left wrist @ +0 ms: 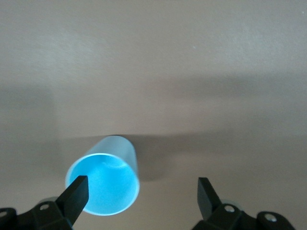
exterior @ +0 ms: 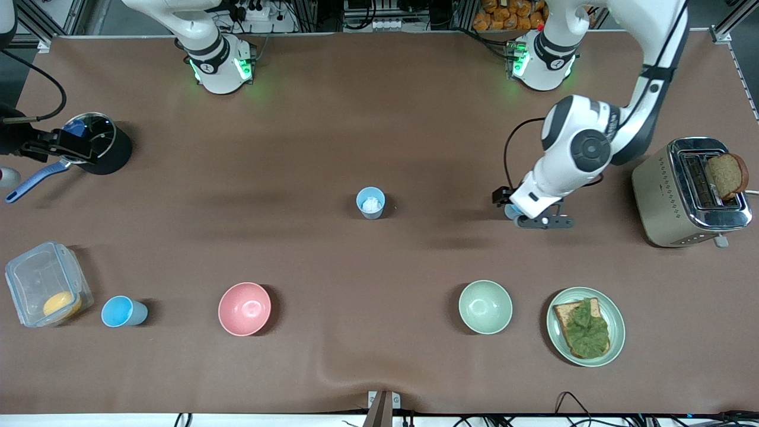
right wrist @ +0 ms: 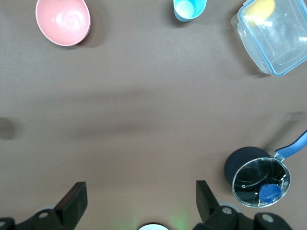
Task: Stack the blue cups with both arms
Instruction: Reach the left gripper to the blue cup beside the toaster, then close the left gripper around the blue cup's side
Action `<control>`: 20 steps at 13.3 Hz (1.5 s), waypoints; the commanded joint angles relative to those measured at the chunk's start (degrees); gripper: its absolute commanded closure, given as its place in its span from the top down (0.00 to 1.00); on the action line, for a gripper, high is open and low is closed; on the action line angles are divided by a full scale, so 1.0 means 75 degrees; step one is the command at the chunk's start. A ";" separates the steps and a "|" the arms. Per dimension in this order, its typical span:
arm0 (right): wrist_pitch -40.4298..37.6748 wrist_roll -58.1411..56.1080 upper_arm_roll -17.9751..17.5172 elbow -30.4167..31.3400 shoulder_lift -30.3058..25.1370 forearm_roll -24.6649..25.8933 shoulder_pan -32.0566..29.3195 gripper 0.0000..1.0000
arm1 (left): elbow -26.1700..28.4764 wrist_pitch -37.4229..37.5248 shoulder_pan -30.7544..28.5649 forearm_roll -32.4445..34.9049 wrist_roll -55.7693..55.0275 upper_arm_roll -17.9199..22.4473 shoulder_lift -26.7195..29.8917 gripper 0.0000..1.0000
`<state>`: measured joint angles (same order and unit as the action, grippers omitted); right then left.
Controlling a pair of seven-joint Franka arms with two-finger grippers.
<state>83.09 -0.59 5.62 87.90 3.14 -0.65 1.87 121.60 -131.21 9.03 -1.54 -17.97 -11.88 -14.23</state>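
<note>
My left gripper grabs the third blue cup by its rim (left wrist: 138, 183) next, to nest it in the blue cup with the white bit.
A pale blue cup (exterior: 370, 203) with a white bit inside stands upright at mid table. A brighter blue cup (exterior: 121, 311) stands near the front camera beside the clear container, and it also shows in the right wrist view (right wrist: 189, 9). A third blue cup (left wrist: 103, 184) stands upright under my left gripper (left wrist: 142, 179), which is open, with one finger over the cup's rim. In the front view this cup (exterior: 510, 210) peeks out beside the left gripper (exterior: 533, 220). My right gripper (right wrist: 140, 187) is open and empty, held high, and shows over the pot in the front view (exterior: 80, 148).
A pink bowl (exterior: 244, 308), a green bowl (exterior: 485, 306) and a plate (exterior: 616, 323) of toast with lettuce lie near the front camera. A toaster (exterior: 688, 193) holding bread stands at the left arm's end. A lidded pot (exterior: 101, 145) and a clear container (exterior: 47, 290) are at the right arm's end.
</note>
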 commanded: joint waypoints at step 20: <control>-0.0004 -0.0003 -0.0176 0.0093 -0.0079 0.0098 -0.0308 1.00 | 0.0485 -0.0728 0.0132 0.0506 0.0052 0.0225 -0.0412 0.54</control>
<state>83.08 -0.59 5.58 88.09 3.14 -0.65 0.92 123.83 -135.87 10.18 -0.67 -17.96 -10.09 -18.11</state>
